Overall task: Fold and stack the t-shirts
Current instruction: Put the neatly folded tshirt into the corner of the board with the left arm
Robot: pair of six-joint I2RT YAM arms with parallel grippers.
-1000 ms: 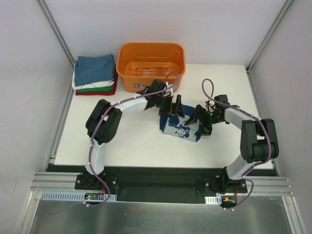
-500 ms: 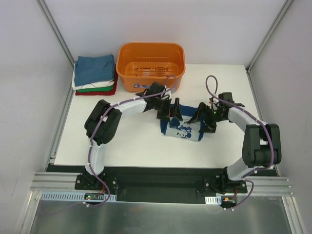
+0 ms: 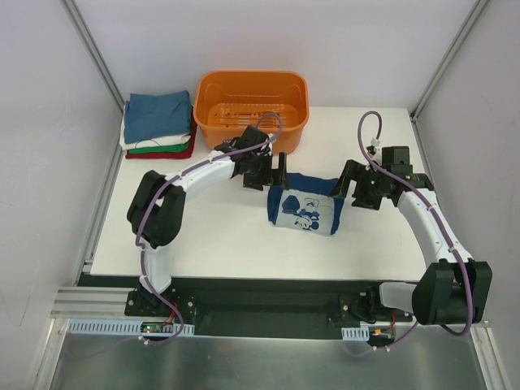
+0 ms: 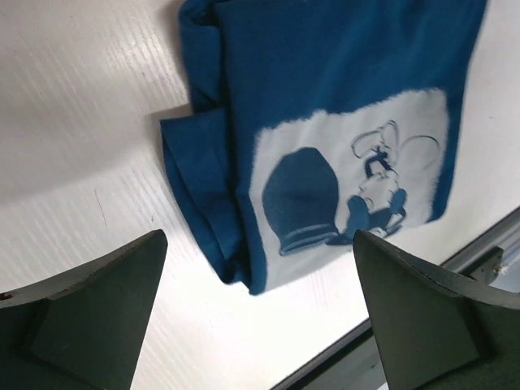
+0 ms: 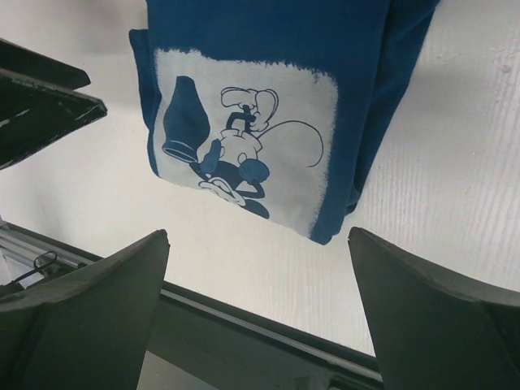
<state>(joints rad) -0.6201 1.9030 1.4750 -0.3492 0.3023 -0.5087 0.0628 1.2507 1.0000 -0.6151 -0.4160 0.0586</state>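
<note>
I should next use my left gripper to grab the folded navy-blue t-shirt by its side edge nearest the stack [image 3: 272, 203] [image 4: 188, 171], pinch the layers together and then stack it.
The dark navy-blue t-shirt [image 3: 305, 209] lies folded on the white table, white graphic print facing up. It also shows in the left wrist view [image 4: 341, 122] and the right wrist view [image 5: 268, 97]. My left gripper [image 3: 276, 172] is open and empty, raised just beyond the shirt's left edge. My right gripper [image 3: 349, 188] is open and empty, raised just right of the shirt. A stack of folded t-shirts [image 3: 158, 122], teal-blue on top with white, green and red below, sits at the far left.
An orange plastic basket [image 3: 252, 106] stands at the back, just behind my left gripper. The table's near edge and a black rail [image 5: 268, 325] lie below the shirt.
Both grippers have let go of the navy shirt and drawn apart, left toward the basket, right toward the right edge. The shirt now lies flatter and fully uncovered.
</note>
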